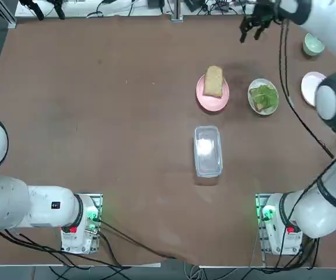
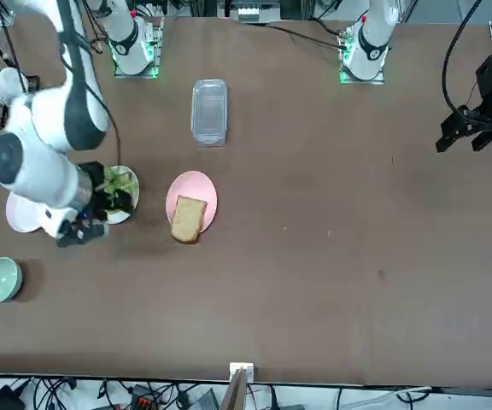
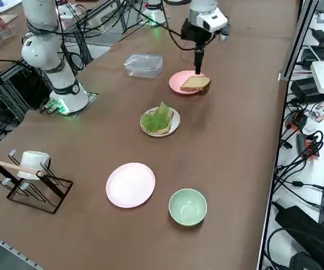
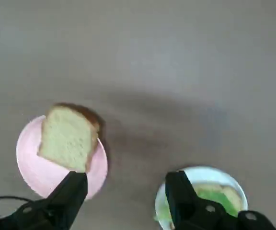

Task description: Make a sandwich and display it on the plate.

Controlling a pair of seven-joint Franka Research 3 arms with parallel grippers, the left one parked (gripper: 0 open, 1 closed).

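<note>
The toast slice is lying flat on the pink plate (image 2: 190,183), so next I will use my right gripper to grab its crust edge that sticks out past the pink plate's rim.
The sandwich lies in two parts. One tan toast slice (image 1: 213,81) rests on a pink plate (image 1: 205,98), also in the wrist view as toast slice (image 4: 70,138). The white plate (image 1: 254,105) holds another toast slice under green lettuce (image 1: 264,95); lettuce (image 3: 158,117) shows in the side view too. My right gripper (image 1: 251,32) hangs open and empty above the table's far side, beyond both plates. In the wrist view the gripper (image 4: 127,191) looks down between the pink plate (image 4: 35,170) and the white plate (image 4: 198,173).
A clear lidded container (image 1: 207,150) lies mid-table, nearer the bases. A pale-green bowl (image 1: 312,44) and an empty pale plate (image 1: 311,87) sit at the right edge. A wire rack with a mug (image 3: 31,175) stands at the side view's near left.
</note>
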